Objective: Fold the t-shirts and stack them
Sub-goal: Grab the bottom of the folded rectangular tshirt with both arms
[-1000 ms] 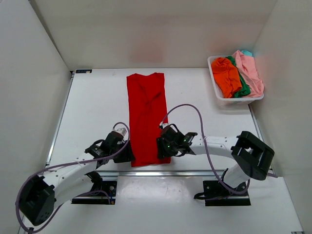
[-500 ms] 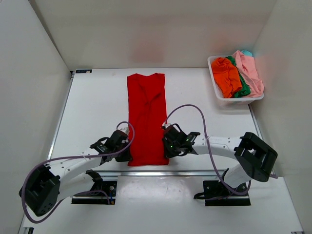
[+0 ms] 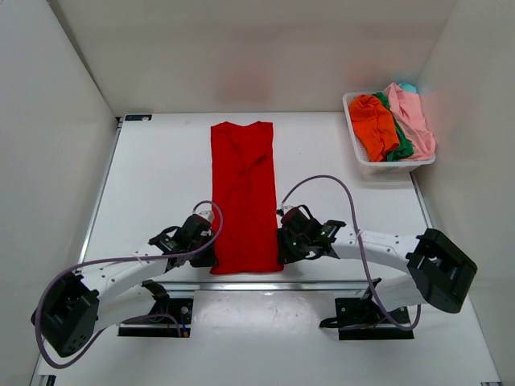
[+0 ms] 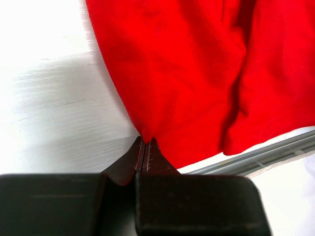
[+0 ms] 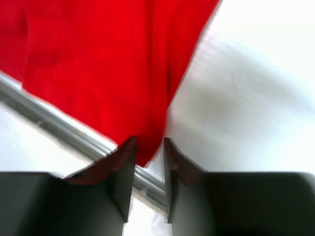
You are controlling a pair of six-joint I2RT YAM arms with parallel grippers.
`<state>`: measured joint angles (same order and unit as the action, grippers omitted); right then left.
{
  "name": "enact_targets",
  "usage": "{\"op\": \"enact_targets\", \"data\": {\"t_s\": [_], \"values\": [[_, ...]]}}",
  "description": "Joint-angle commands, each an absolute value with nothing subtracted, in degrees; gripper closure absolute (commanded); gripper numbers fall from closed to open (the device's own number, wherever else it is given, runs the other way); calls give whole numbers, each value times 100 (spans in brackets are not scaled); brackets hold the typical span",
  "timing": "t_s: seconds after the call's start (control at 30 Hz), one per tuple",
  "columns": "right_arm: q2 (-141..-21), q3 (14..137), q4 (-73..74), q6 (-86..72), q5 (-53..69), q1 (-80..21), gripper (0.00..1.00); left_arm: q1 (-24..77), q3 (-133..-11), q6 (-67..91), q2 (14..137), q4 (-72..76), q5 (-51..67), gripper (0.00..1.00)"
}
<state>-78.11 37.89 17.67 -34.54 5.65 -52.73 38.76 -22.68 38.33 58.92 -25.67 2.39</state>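
Note:
My right gripper grabs the red t-shirt's near loose corner next, opposite the left gripper's, to fold the t-shirt's hem evenly over the folded t-shirt.
A bright red t-shirt (image 3: pixel 243 193), folded into a long strip, lies down the middle of the table. My left gripper (image 3: pixel 211 256) is at its near left corner. In the left wrist view this gripper (image 4: pixel 146 142) is shut on the hem of the red cloth (image 4: pixel 197 73). My right gripper (image 3: pixel 284 245) is at the near right corner. In the right wrist view it (image 5: pixel 147 147) stands open, with the tip of the red cloth (image 5: pixel 98 64) lying loose between its fingers. Orange (image 3: pixel 374 121), green (image 3: pixel 400 145), pale pink (image 3: pixel 414 117) and teal (image 3: pixel 408 87) t-shirts are heaped at the far right.
A white plastic basket (image 3: pixel 392 166) at the far right holds the heaped shirts. A metal rail (image 4: pixel 266 155) runs along the table's near edge, just below the shirt's hem. White walls close in the left, back and right sides.
My left gripper has shut on the shirt's near left corner. My right gripper shut at the near right corner, then opened again and slid a little to the right.

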Motion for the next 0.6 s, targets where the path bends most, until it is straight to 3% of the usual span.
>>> {"op": "enact_targets", "data": {"t_s": [0.0,0.07,0.3,0.5,0.57], "values": [[-7331,3639,1556,-3568,721,-5221,72,3902,-2355,3744,5801,-2821,255,100],[-7111,3560,1617,-3664,581,-5194,66,3937,-2347,3779,5810,-2821,290,100],[-7013,3305,1443,-4087,729,-5273,58,3912,-2329,3832,5634,-2918,308,100],[-7479,3199,1029,-4315,1036,-5511,58,3955,-2241,3876,5537,-2909,395,100],[-7567,3173,836,-4411,1090,-5589,82,3946,-2189,3929,5485,-2892,422,100]]}}
